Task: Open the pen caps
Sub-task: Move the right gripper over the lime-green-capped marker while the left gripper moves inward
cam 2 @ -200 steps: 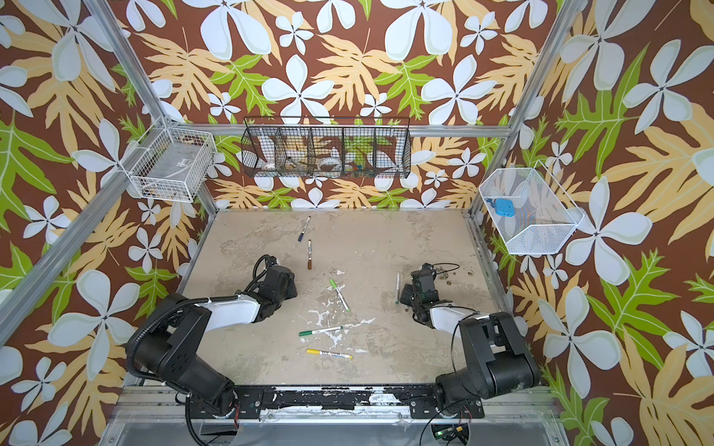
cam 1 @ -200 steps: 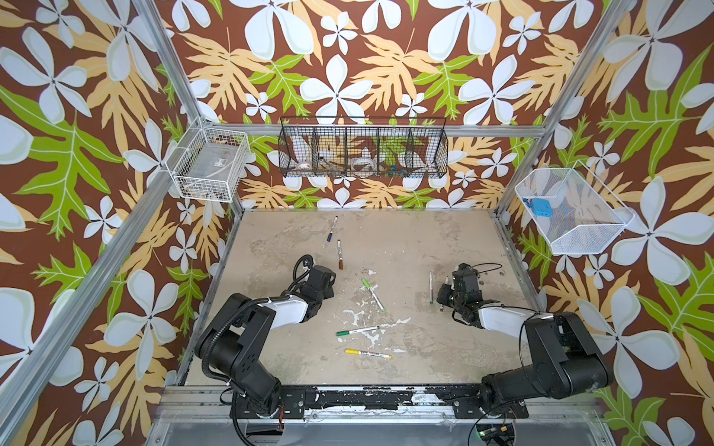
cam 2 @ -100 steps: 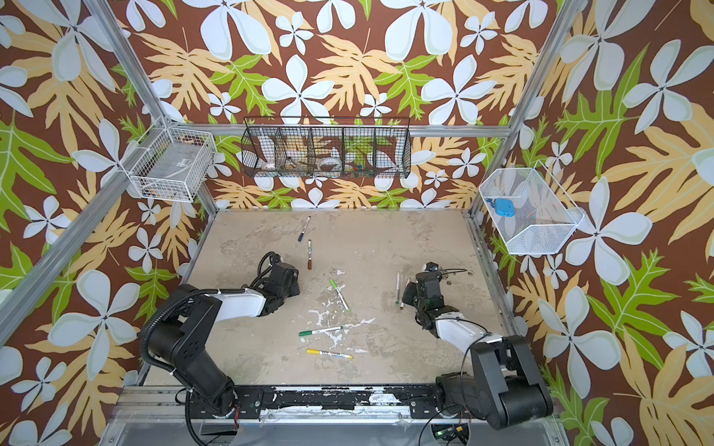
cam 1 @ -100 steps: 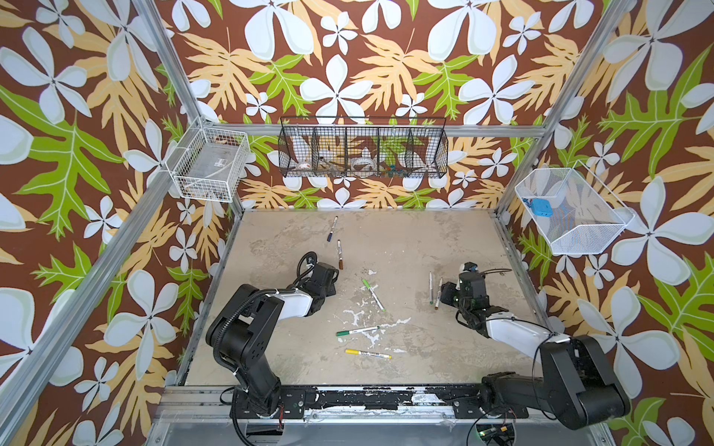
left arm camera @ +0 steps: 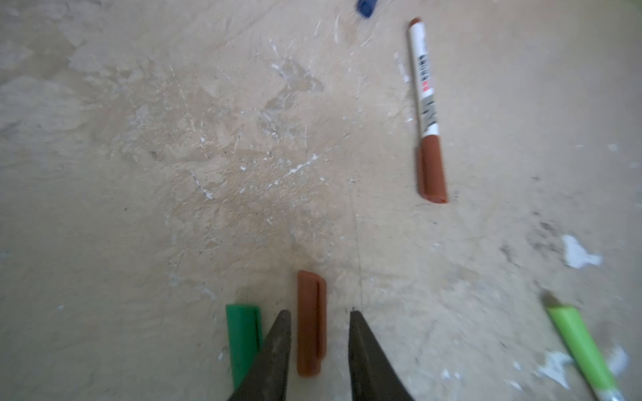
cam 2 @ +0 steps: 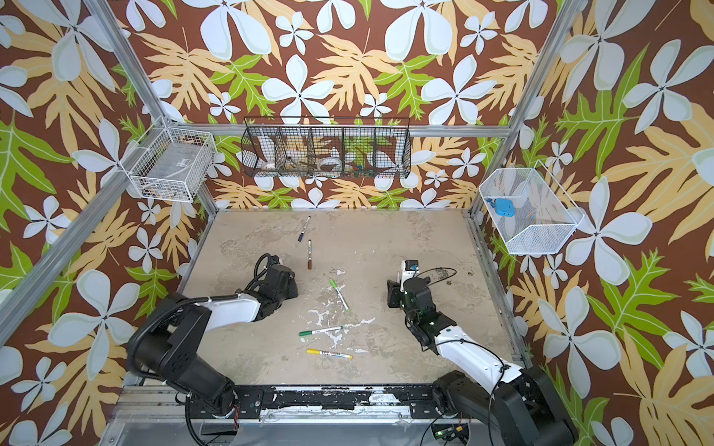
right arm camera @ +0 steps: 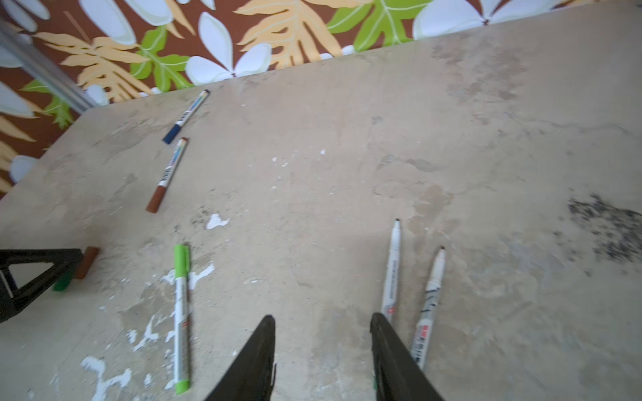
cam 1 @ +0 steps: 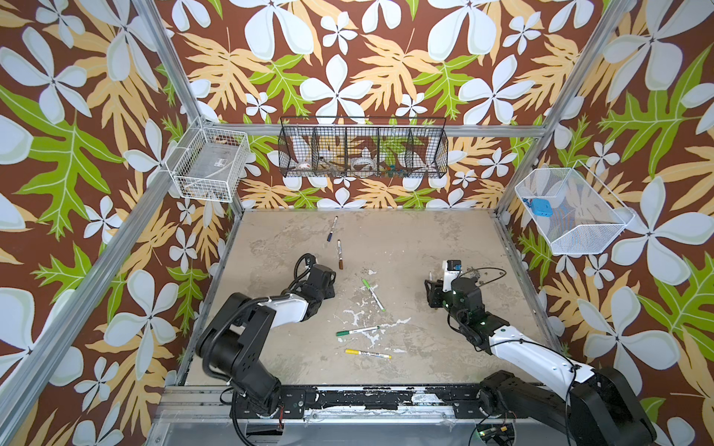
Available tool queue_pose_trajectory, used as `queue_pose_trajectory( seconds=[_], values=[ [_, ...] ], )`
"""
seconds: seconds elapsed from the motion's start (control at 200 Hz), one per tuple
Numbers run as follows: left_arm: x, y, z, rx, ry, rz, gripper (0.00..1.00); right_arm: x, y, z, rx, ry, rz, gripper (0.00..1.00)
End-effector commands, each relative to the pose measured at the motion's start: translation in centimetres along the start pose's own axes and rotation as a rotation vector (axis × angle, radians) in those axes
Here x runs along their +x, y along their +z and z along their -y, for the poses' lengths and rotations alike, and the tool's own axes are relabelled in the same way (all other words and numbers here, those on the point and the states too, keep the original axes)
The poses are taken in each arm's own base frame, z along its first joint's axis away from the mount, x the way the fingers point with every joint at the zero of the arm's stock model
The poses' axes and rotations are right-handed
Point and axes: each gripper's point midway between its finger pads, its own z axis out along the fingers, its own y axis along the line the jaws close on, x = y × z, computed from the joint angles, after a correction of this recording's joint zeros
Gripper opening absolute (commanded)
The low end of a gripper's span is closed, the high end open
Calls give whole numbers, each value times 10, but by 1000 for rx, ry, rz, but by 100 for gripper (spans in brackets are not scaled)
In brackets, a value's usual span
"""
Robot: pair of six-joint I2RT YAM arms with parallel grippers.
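Note:
The light green marker's white uncapped end needs to be grabbed by my right gripper next, so the marker's cap stays free for my left gripper to open.
In the left wrist view my left gripper [left arm camera: 319, 312] is open, low over the table. A loose brown pen cap [left arm camera: 311, 323] lies between its fingers, and a loose green cap [left arm camera: 241, 340] lies just outside one finger. My right gripper [right arm camera: 322, 317] is open with bare table between its fingers. Two uncapped white barrels [right arm camera: 392, 270] [right arm camera: 432, 298] lie side by side just beyond one finger. Five markers still wear caps: brown [cam 1: 339, 253], blue [cam 1: 332, 228], light green [cam 1: 373, 295], green [cam 1: 357, 331] and yellow [cam 1: 367, 353]. In both top views the left gripper [cam 1: 326, 280] and the right gripper [cam 1: 432, 287] flank these markers.
A black wire basket [cam 1: 363, 148] hangs on the back wall. White wire baskets hang at the left [cam 1: 210, 166] and right [cam 1: 572, 210]. Aluminium frame posts stand at the table corners. The beige tabletop [cam 1: 405, 239] has chipped white patches near the markers.
Both grippers have opened. The left one let the brown cap down beside the green cap. The right one released a white barrel next to the other, and its arm stretched out.

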Motion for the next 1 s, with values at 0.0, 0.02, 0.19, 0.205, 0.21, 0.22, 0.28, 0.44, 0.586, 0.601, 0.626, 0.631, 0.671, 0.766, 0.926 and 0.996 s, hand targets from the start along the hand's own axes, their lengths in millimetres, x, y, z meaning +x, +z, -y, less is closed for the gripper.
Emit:
queue_pose_trajectory(
  seconds=[0.0,0.02,0.19,0.205,0.21,0.22,0.28,0.44,0.586,0.601,0.626,0.631,0.671,0.766,0.926,0.996],
  values=[
    [-23,-31,31,187,8,131,39,-4,-1,-40,-168,-85,12,44],
    [-26,-39,34,215,7,152,40,-2,0,-46,-190,-97,4,44],
    [-37,-92,68,510,13,278,44,30,15,-93,-334,-237,-132,43],
    [-37,-95,71,532,13,285,44,32,16,-98,-346,-251,-143,42],
    [-38,-96,72,539,13,288,44,34,16,-100,-350,-254,-148,42],
    [-37,-98,73,552,15,288,44,36,17,-102,-357,-266,-157,42],
    [-36,-106,83,621,26,292,44,52,24,-117,-365,-329,-210,42],
    [-25,-106,100,715,43,233,45,82,44,-128,-281,-439,-306,42],
    [-14,-95,111,750,51,157,46,97,58,-121,-217,-429,-370,43],
    [-13,-94,111,750,51,151,46,98,59,-120,-214,-429,-374,43],
    [-13,-92,112,750,52,143,46,99,61,-119,-205,-427,-380,43],
    [-12,-92,112,750,52,140,46,99,61,-119,-202,-428,-382,43],
    [-10,-89,112,742,54,129,46,103,64,-117,-190,-431,-397,43],
    [-7,-81,111,714,58,101,46,108,69,-114,-167,-439,-421,43],
    [-1,-70,110,679,61,56,46,118,74,-116,-176,-451,-460,39],
    [1,-66,110,671,64,41,45,121,75,-116,-176,-454,-470,37]
  ],
)
